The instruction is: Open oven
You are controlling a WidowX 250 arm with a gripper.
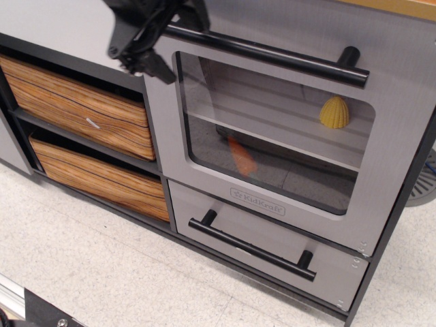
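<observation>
My gripper grabs the black bar handle's end nearest the wood-grain bins next, to swing the oven door (pixel 165 116) open.
The silver-grey toy oven (pixel 257 201) fills the middle of the view. Its door is closed, with a clear rounded window and the "KidKraft" logo under it. A long black bar handle (pixel 272 54) runs across the top of the door. My black gripper (pixel 178 42) is at the top left, at the left end of the handle. It is open, with one finger (pixel 155 67) below and left of the bar and the other near the top edge of the view. I cannot tell whether it touches the bar.
A yellow ridged toy (pixel 334 113) and an orange piece (pixel 241 157) show behind the window. A smaller grey drawer (pixel 225 240) with a black bar handle sits below the door. Two wood-grain bins (pixel 75 109) (pixel 95 176) fill the shelves at left. Pale floor lies in front.
</observation>
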